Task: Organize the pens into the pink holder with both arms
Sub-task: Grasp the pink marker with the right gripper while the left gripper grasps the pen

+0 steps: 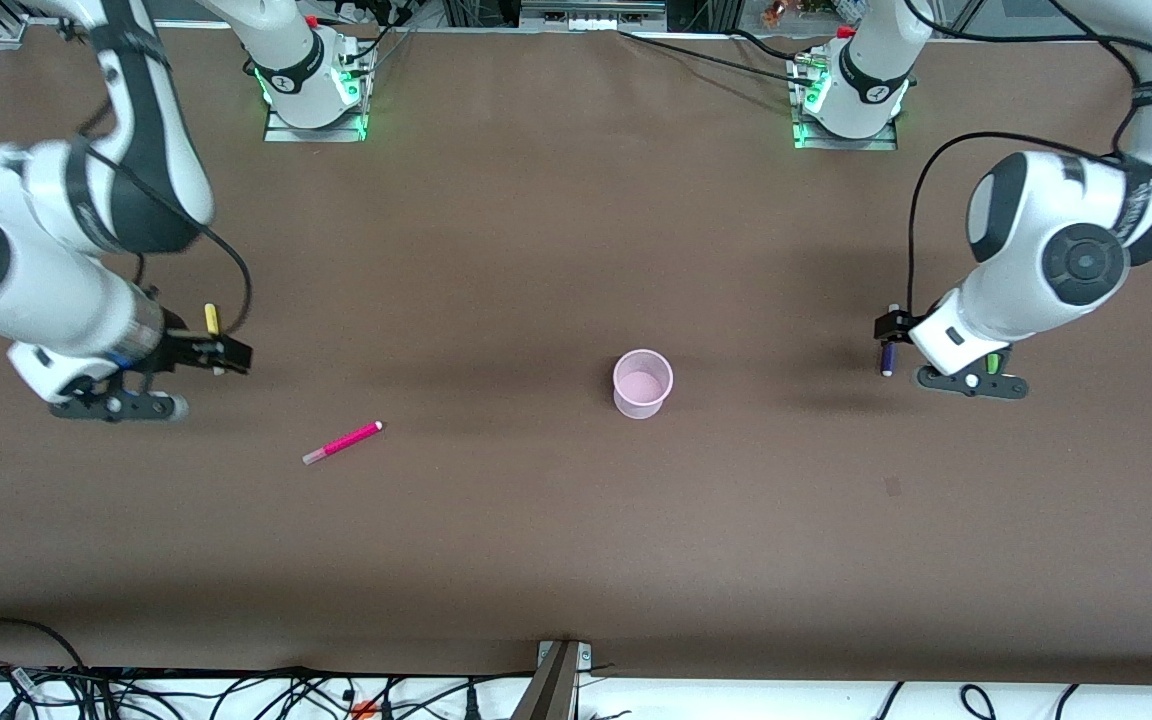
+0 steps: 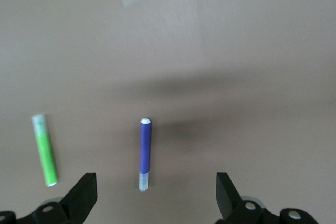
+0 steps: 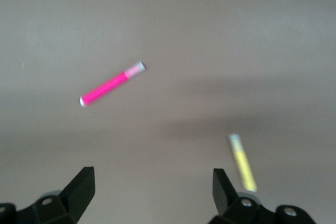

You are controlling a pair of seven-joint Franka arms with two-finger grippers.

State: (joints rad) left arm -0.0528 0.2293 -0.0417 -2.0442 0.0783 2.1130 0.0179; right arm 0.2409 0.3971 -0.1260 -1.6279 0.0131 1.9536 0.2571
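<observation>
My right gripper needs to grab the magenta pen next by its white-tipped end, so that the magenta pen's pale end (image 1: 314, 457) stays free to go into the pink holder.
The pink holder (image 1: 643, 382) stands upright near the table's middle. The magenta pen (image 1: 342, 442) lies toward the right arm's end and shows in the right wrist view (image 3: 110, 84). The yellow pen (image 1: 212, 318) lies by my right gripper (image 1: 226, 355), which is open and empty (image 3: 152, 188), with that pen (image 3: 242, 162) beside one finger. My left gripper (image 1: 891, 328) is open and empty (image 2: 155, 195) just over the purple pen (image 1: 887, 358), which lies between its fingers (image 2: 145, 153). The green pen (image 1: 992, 362) lies beside it (image 2: 45, 149), partly hidden under the left arm.
The brown table (image 1: 556, 540) runs wide around the holder. The arms' bases (image 1: 314, 90) and cables stand along the edge farthest from the front camera. More cables lie past the nearest edge.
</observation>
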